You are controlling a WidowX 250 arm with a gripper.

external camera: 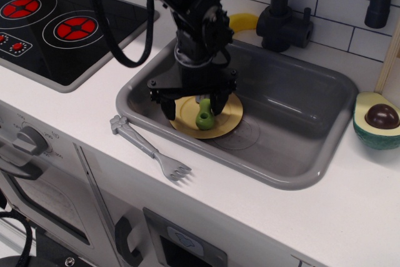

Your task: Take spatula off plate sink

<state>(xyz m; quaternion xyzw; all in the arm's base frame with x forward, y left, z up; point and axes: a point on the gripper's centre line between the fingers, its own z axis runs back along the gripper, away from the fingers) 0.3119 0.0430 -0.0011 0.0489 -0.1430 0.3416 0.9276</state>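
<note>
The gripper grabs the spatula by its lime-green handle [205, 115] next, as the spatula comes off the plate [226, 119] in the sink.
The spatula [204, 115] lies on the pale-yellow plate [226, 119] in the left part of the grey sink [294, 104]. Its lime-green handle shows, with a bit of the grey blade between the gripper's fingers; the rest of the blade is hidden behind the gripper. My black gripper [194, 109] hangs low over the plate with its jaws open, one finger [168, 109] at the plate's left edge and the other [219, 103] just right of the handle's far end. It holds nothing.
A grey toy fork [150, 147] lies on the white counter in front of the sink. The black stovetop [56, 26] is at the left. A black faucet [294, 10] and a yellow object [244, 22] stand behind the sink. An avocado half [377, 120] sits at the right.
</note>
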